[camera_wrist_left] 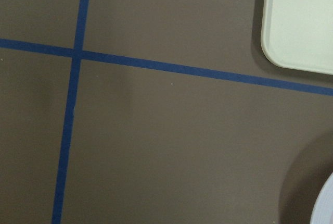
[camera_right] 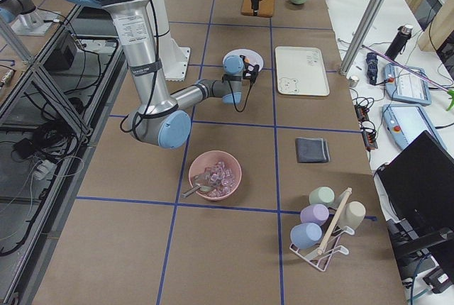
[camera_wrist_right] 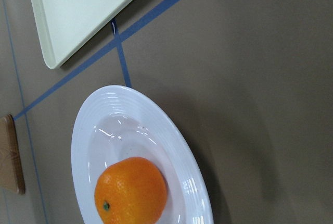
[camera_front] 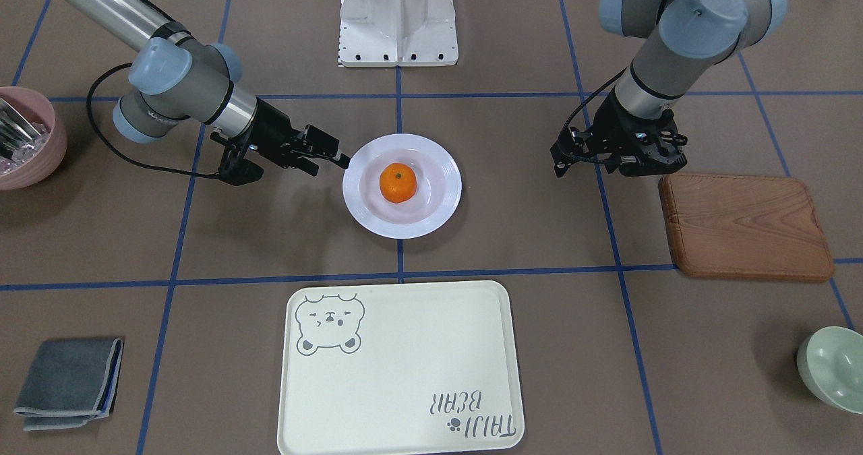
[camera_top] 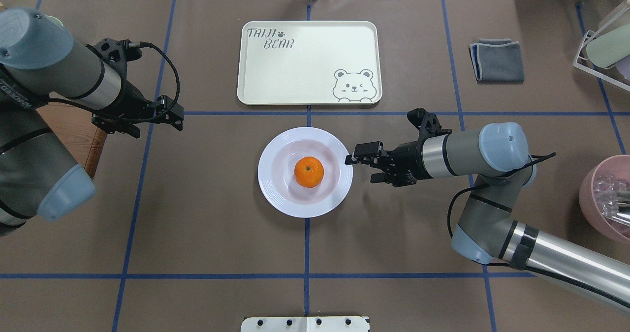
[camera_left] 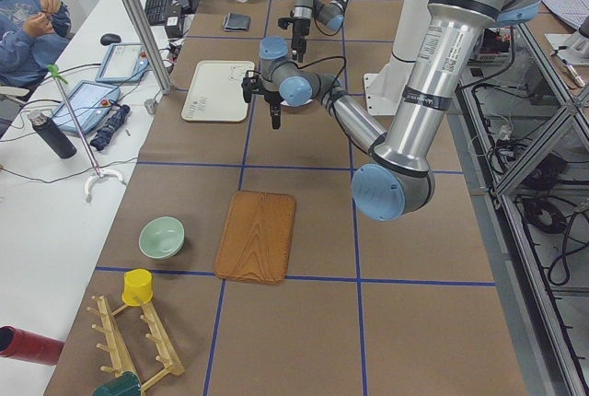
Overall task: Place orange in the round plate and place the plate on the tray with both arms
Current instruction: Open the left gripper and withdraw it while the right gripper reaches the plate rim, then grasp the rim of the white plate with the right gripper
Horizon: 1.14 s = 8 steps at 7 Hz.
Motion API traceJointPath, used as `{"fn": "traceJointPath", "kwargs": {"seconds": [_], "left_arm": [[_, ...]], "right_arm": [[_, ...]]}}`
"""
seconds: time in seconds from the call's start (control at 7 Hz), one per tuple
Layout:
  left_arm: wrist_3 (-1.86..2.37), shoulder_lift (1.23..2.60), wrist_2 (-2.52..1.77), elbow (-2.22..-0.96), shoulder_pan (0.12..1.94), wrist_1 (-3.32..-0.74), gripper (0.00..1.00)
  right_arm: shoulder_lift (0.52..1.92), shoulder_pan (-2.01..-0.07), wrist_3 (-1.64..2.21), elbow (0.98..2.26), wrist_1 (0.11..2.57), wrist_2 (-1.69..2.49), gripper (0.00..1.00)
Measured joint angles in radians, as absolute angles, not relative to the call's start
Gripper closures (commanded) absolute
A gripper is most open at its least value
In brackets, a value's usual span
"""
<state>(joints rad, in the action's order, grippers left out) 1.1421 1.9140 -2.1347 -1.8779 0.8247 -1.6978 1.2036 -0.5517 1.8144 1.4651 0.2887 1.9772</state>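
My right gripper grabs the round plate's rim next, to set it with its orange on the tray.
The orange lies in the middle of the white round plate, which stands on the table at the centre, apart from the tray. The cream tray with the bear drawing lies beyond the plate and holds nothing. My right gripper hangs tilted above the table at the plate's right rim, open, with one fingertip over the rim's edge. My left gripper hangs over bare table well to the plate's left, pointing down, open and holding nothing. The right wrist view shows the orange, the plate and a tray corner.
A brown wooden board lies under and beside the left arm. A pale green bowl, a pink bowl with clear pieces, a folded grey cloth and a cup rack sit near the table's edges.
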Motion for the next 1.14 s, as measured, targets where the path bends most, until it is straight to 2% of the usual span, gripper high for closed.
{"fn": "traceJointPath", "kwargs": {"seconds": [0.29, 1.14], "left_arm": [[1.141, 1.913, -2.135, -1.878, 0.826, -1.697, 0.02], [1.141, 1.901, -2.135, -1.891, 0.834, -1.695, 0.02]], "right_arm": [[1.197, -0.524, 1.861, 1.428, 0.198, 1.906, 0.0], [1.188, -0.448, 1.879, 1.422, 0.16, 1.715, 0.0]]}}
